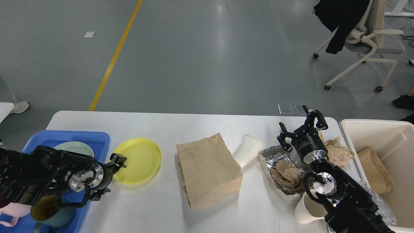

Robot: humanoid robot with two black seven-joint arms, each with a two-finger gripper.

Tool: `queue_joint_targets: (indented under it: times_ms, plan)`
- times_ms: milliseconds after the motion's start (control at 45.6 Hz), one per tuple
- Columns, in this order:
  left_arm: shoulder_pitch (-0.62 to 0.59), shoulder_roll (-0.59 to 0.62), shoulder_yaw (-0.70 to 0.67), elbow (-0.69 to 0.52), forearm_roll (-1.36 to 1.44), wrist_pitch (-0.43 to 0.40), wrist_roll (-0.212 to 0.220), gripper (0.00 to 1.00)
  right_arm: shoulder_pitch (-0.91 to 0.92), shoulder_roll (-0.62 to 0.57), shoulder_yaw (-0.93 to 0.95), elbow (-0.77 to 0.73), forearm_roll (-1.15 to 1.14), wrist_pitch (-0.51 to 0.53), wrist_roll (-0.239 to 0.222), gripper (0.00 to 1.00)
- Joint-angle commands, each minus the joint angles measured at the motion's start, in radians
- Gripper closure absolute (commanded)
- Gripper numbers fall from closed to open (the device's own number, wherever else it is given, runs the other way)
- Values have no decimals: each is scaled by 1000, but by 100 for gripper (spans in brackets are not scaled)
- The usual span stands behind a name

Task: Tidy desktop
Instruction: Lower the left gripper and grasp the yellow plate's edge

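Note:
The yellow plate is to be stacked on the pale green plate (pixel 76 147) in the blue tray, so the left gripper needs to grab the yellow plate by its rim (pixel 117 177) next.
The desktop (pixel 200 127) is a wide white tabletop. On it lie a yellow plate (pixel 137 160), a brown paper bag (pixel 208 170), a tipped white paper cup (pixel 249 149), foil (pixel 270 158) holding crumpled brown paper (pixel 286 173), more crumpled paper (pixel 338 149) and an upright paper cup (pixel 305 212). My left gripper (pixel 112 176) hangs low at the yellow plate's near left rim, open, its upper finger over the rim. My right gripper (pixel 300 127) stands open above the foil and crumpled paper, holding nothing.
A blue tray (pixel 87 136) at the left holds a pale green plate (pixel 76 148), a teal mug (pixel 48 213) and a pink mug (pixel 6 210), partly hidden by my left arm. A cream bin (pixel 385 136) at the right holds a brown bag (pixel 375 170). An office chair (pixel 368 42) stands beyond.

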Motion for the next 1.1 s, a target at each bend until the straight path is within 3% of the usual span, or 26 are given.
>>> queue_joint_targets:
  times_ms: [0,263,636,943,1074]
  plan:
    - [17,-9,-4,12,2,10,-4,9,0,0,0,0,0,0,0,0]
    - [15,-6,-8,12,62,9,-5,32,0,0,0,0,0,0,0,0]
    - [23,-8,-25,13,65,-3,-4,74,0,0,0,0,0,0,0,0]
    - [55,-8,-30,35,64,-5,-5,85,0,0,0,0,0,0,0,0]
    - [56,-6,-37,33,64,-26,-4,100,0,0,0,0,0,0,0,0]
